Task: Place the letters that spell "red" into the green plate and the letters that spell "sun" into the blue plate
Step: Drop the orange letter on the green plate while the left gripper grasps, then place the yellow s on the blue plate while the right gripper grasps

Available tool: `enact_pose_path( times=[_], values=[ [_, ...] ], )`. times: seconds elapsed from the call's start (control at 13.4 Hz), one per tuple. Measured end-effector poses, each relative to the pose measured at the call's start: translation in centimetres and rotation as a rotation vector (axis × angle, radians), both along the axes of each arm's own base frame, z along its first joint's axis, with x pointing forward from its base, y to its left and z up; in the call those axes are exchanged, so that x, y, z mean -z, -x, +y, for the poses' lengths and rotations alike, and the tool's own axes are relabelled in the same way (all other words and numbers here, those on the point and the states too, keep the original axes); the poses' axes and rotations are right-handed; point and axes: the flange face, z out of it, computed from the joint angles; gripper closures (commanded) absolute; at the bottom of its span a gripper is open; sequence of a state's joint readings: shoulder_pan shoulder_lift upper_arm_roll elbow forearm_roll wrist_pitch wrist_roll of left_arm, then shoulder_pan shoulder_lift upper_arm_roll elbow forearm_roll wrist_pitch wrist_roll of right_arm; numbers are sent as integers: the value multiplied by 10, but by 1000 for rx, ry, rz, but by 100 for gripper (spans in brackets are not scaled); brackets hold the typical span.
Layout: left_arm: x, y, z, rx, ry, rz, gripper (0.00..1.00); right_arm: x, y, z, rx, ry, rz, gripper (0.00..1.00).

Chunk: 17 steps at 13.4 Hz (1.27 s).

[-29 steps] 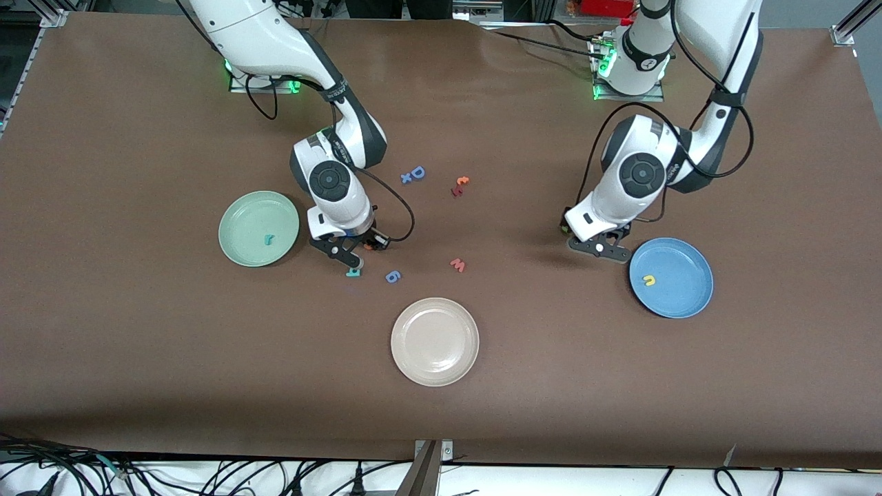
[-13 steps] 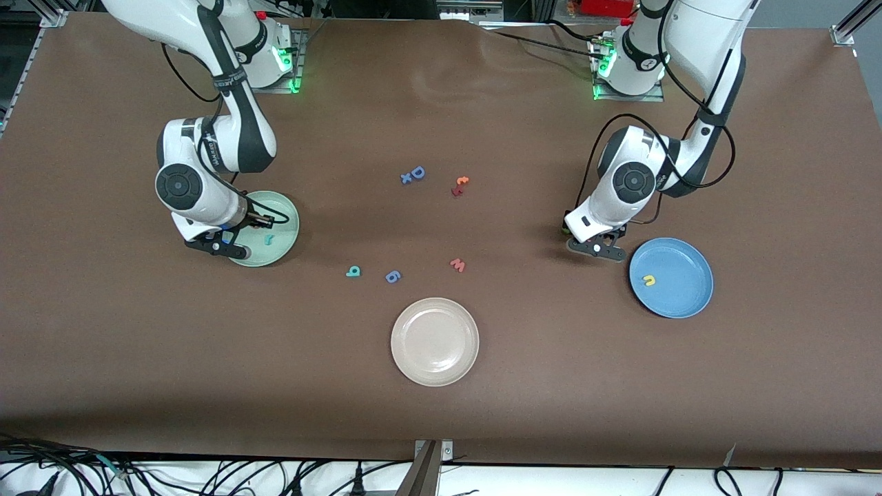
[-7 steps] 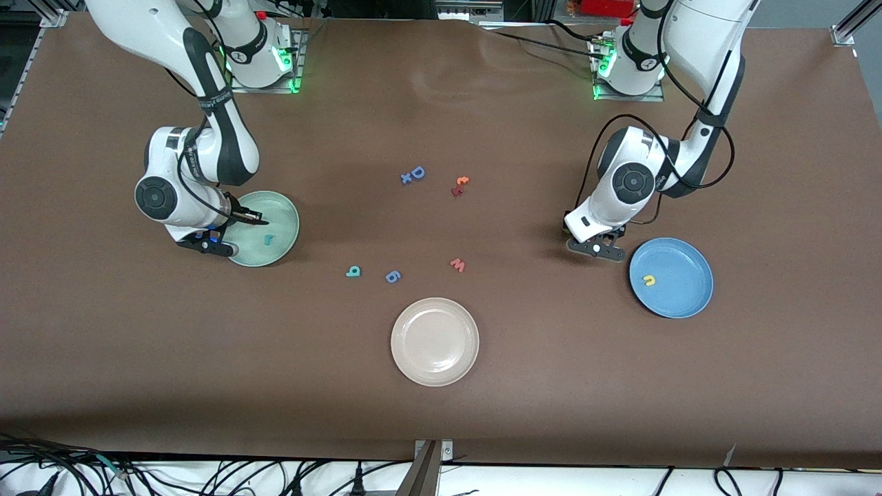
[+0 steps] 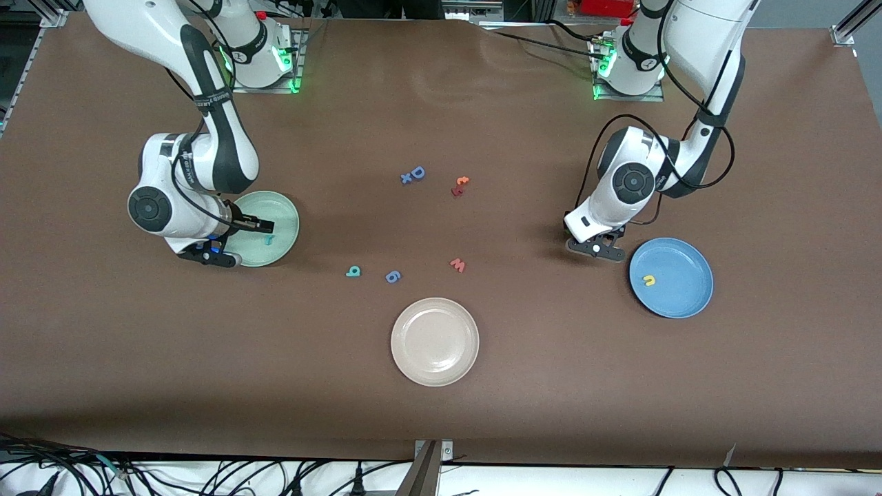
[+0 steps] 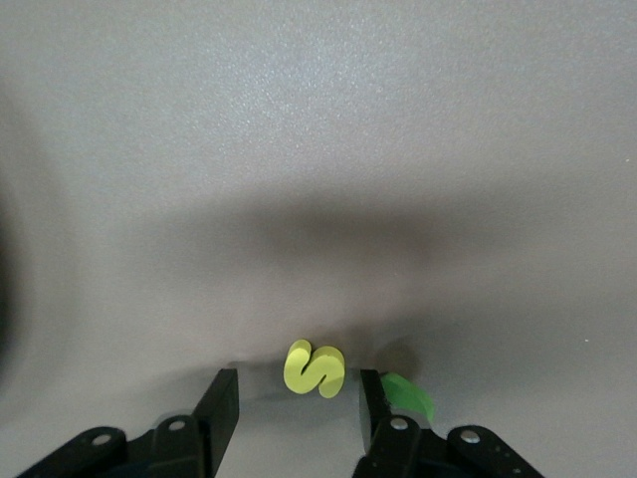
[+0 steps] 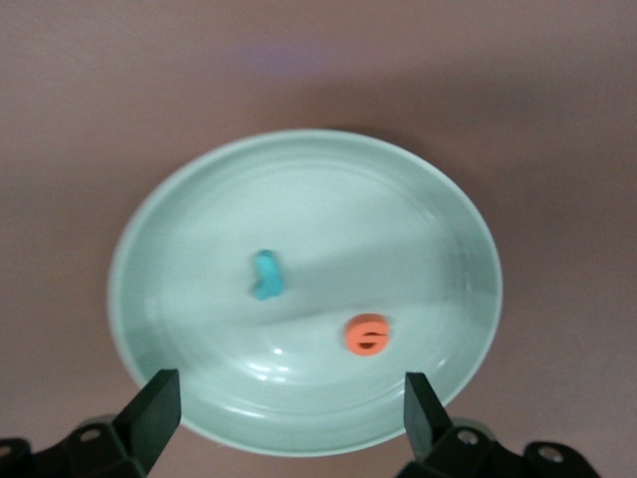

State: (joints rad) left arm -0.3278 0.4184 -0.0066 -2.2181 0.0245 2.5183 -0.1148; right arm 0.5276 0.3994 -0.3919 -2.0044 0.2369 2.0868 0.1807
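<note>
I will next grab the teal "d" by its looped body [image 4: 353, 271] with my right gripper to finish "red" in the green plate.
My right gripper [image 4: 238, 241] [image 6: 289, 408] hangs open over the green plate [image 4: 279, 210] [image 6: 328, 189]. In the plate lie the teal "r" [image 4: 269, 240] [image 6: 267, 276] and the orange "e" [image 6: 367, 334]. The teal "d" [image 4: 353, 271] lies on the table. My left gripper [image 4: 597, 249] [image 5: 299, 393] is low on the table beside the blue plate [image 4: 682, 300], open around the yellow "s" [image 5: 315, 368] with a gap on each side. The green "n" [image 5: 408, 395] lies just outside one finger. The yellow "u" [image 4: 648, 280] sits in the blue plate.
A beige plate [image 4: 435, 324] stands near the front camera at mid-table. Loose letters lie in the middle: blue "g" [image 4: 393, 276], red "w" [image 4: 457, 264], blue "D" and "x" [image 4: 413, 174], orange "t" [image 4: 460, 184].
My right gripper carried the orange "e" over the green plate and opened; the "e" now lies in the plate. My left gripper stayed beside the blue plate.
</note>
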Motion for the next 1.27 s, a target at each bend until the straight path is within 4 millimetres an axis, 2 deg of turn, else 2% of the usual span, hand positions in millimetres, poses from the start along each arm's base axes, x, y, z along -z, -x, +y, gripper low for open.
enact_pose_path(
  times=[0.15, 0.22, 0.37, 0.45, 0.52, 0.82, 0.9, 1.05, 1.27],
  values=[
    [0, 0, 0, 2, 0, 0, 38, -13, -12, 36, 20, -20, -34, 1],
    [1, 0, 0, 2, 0, 1, 38, -15, -16, 63, 46, -7, -47, 1],
    [2, 0, 1, 1, -1, 1, 38, -7, -20, 120, 92, 34, -65, 1],
    [2, 0, 2, -1, -2, 0, 39, 1, -22, 141, 115, 52, -80, 1],
    [2, -1, 4, -3, -3, 0, 39, 9, -27, 154, 137, 64, -97, 1],
    [2, -5, 13, -1, -6, -6, 40, 46, -42, 178, 239, 63, -144, 2],
    [2, -5, 14, -1, -7, -7, 44, 54, -46, 184, 267, 66, -162, 2],
    [3, -5, 14, -1, -7, -8, 52, 63, -53, 193, 317, 73, -183, 2],
    [3, -6, 14, -1, -6, -9, 60, 70, -57, 197, 348, 80, -187, 2]
  ],
)
